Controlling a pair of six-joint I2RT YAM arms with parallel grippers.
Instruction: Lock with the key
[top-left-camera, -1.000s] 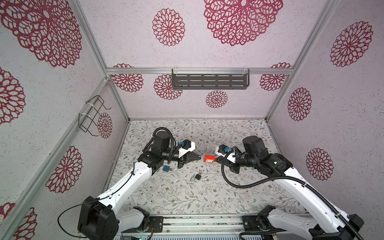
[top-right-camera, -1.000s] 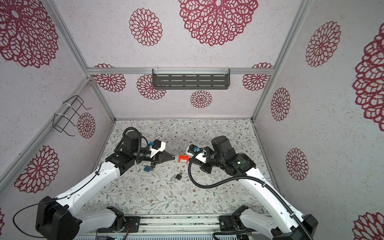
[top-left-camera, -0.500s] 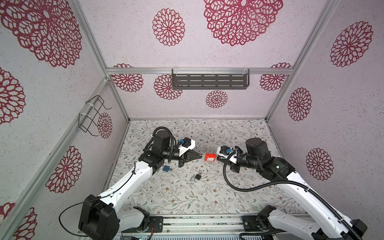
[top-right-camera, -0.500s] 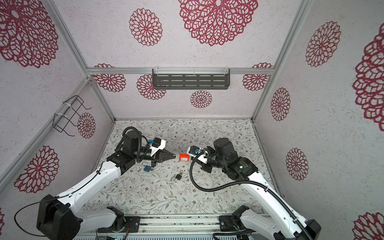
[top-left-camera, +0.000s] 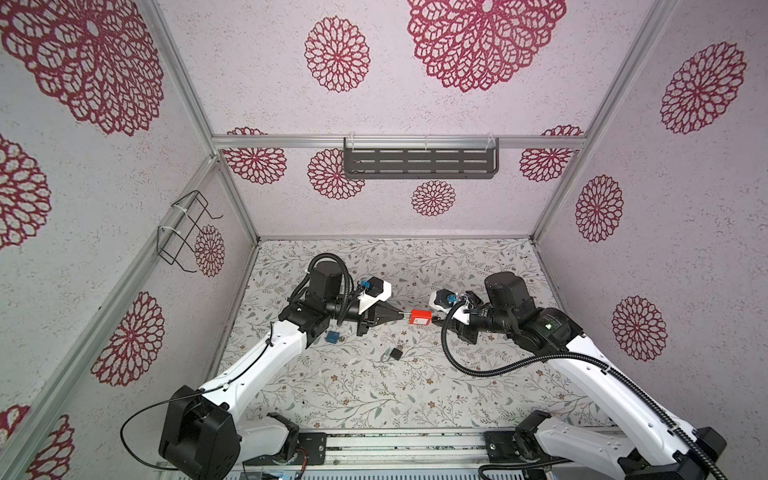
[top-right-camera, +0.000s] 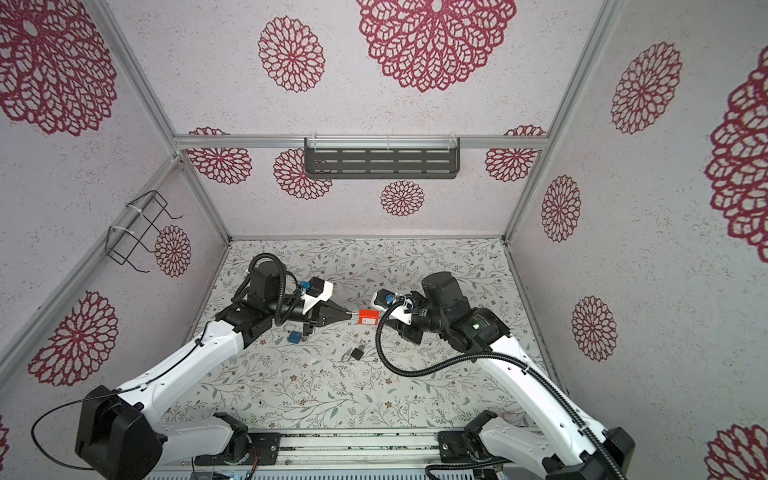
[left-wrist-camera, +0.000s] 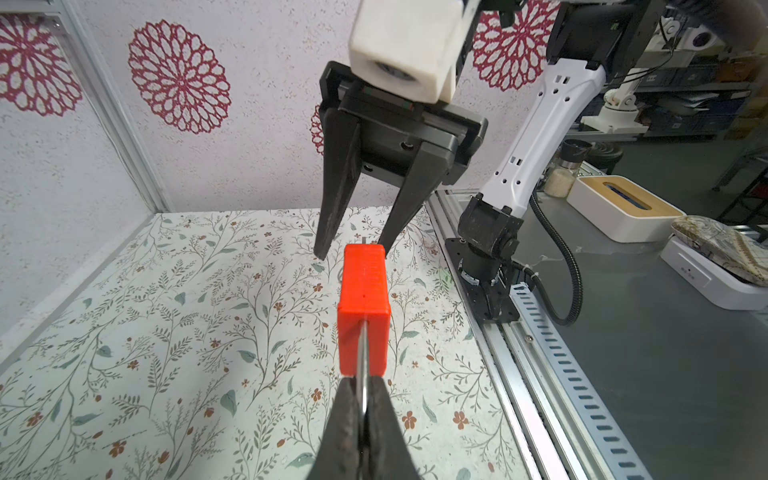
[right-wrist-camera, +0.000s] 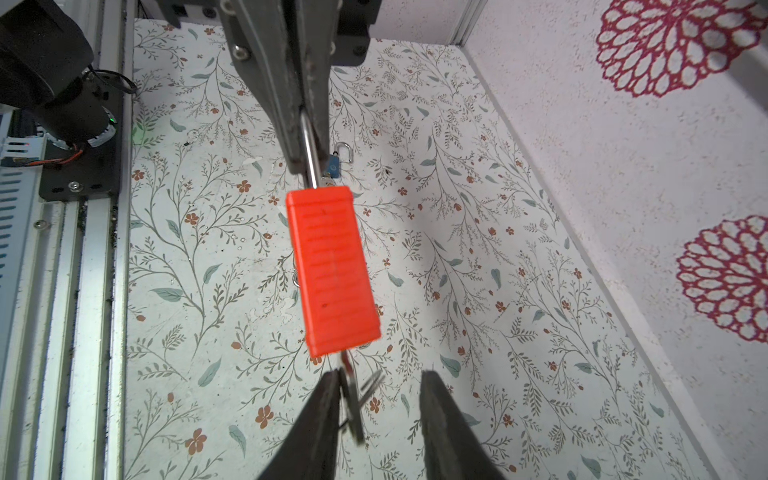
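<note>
The right gripper grabs the key by its ring end next. That leaves the key's blade free to lock and leave the padlock.
A red padlock (top-left-camera: 419, 319) (top-right-camera: 368, 318) hangs in the air between the two arms. My left gripper (top-left-camera: 401, 318) (left-wrist-camera: 362, 390) is shut on its steel shackle (right-wrist-camera: 309, 153), the body pointing away from it. A key (right-wrist-camera: 349, 386) with a ring sticks out of the padlock's (right-wrist-camera: 332, 270) far end. My right gripper (top-left-camera: 434, 319) (right-wrist-camera: 376, 378) stands open at that end. The key lies close against one finger, while the other finger stands well apart from it. The left wrist view shows the right gripper (left-wrist-camera: 352, 249) with its jaws spread just behind the padlock (left-wrist-camera: 364, 307).
A blue padlock (top-left-camera: 332, 337) (top-right-camera: 294, 337) lies on the floral floor under the left arm. A small black padlock (top-left-camera: 395, 354) (top-right-camera: 356, 353) lies nearer the front. A grey shelf (top-left-camera: 419, 164) hangs on the back wall, a wire basket (top-left-camera: 183, 232) on the left wall.
My right gripper has opened off the key and moved slightly to the left, towards the padlock. The left gripper and the red padlock have stayed where they were.
</note>
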